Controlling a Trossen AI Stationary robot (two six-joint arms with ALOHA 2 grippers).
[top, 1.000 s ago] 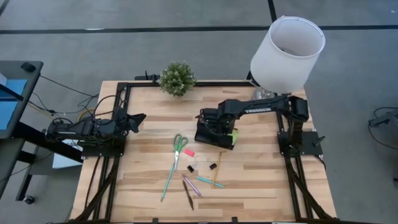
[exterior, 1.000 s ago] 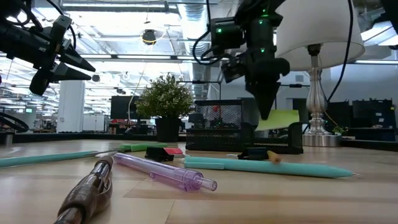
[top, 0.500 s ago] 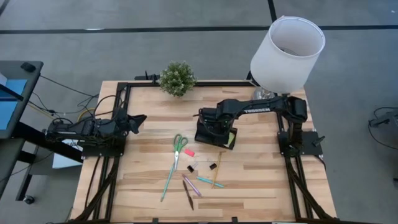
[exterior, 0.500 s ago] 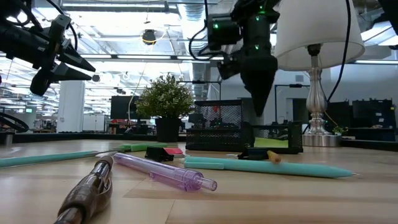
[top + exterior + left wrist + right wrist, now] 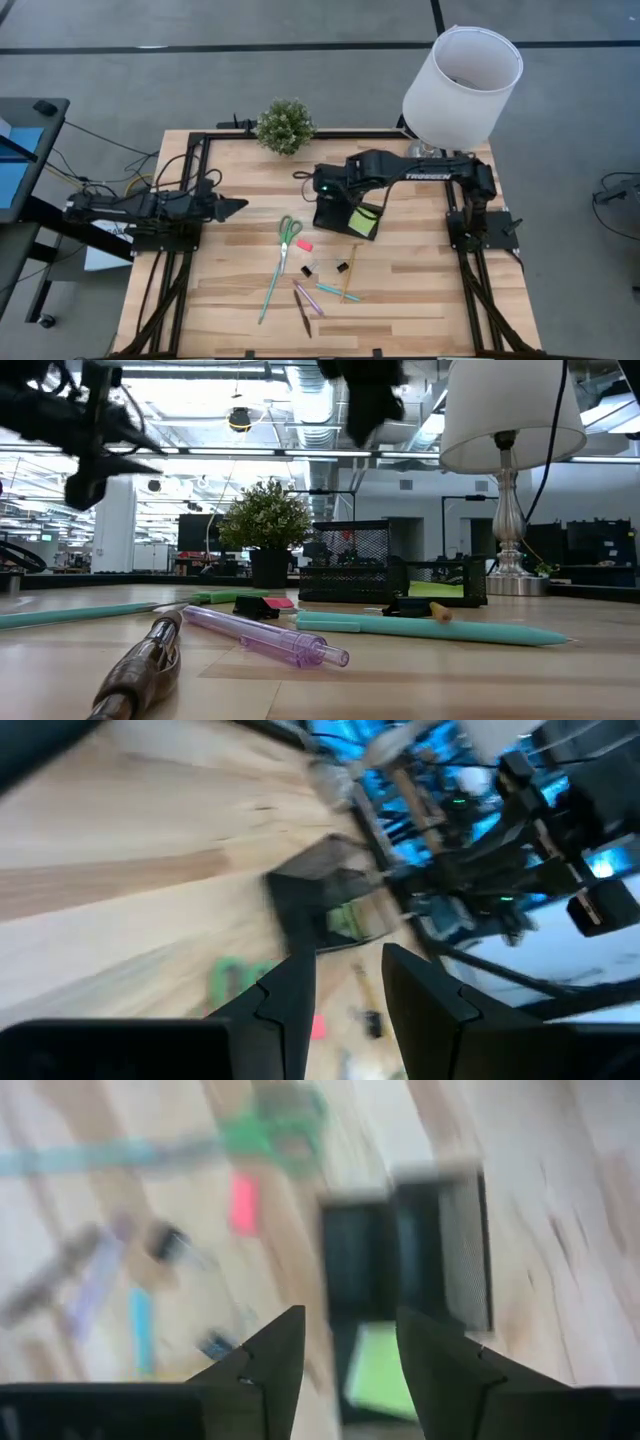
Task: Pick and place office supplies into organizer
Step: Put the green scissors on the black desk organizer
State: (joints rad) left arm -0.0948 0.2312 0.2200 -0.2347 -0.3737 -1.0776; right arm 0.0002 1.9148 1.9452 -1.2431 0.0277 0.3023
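Observation:
My left gripper grabs the scissors by their green handle [image 5: 289,229] next, so the blades stay free to slide into the black organizer [image 5: 340,212].
The black organizer [image 5: 340,212] stands on the table right of centre, and the lime-green sticky-note pad [image 5: 363,222] lies in its low front tray. My right gripper [image 5: 323,192] hangs open high above the organizer's left end, pointing down, with nothing between its fingers [image 5: 350,1350]. My left gripper [image 5: 238,206] hovers over the table's left side, pointing toward the organizer, with a narrow empty gap between its fingers [image 5: 348,985]. On the wood nearer the front lie green-handled scissors [image 5: 288,234], a pink eraser [image 5: 304,244], two black binder clips [image 5: 307,270], a yellow pencil [image 5: 349,272] and teal, pink and brown pens [image 5: 305,298].
A small potted plant [image 5: 285,126] stands at the far edge. A lamp with a white shade [image 5: 462,72] rises at the far right corner. A black frame [image 5: 200,140] runs around the tabletop. Bare wood lies between the left gripper and the scissors.
My right gripper has let go of the sticky-note pad, which went from tilted in its hold to lying flat in the organizer's front tray. The gripper has then risen steeply, to the top of the low view. My left gripper has moved a little toward the table's middle and turned.

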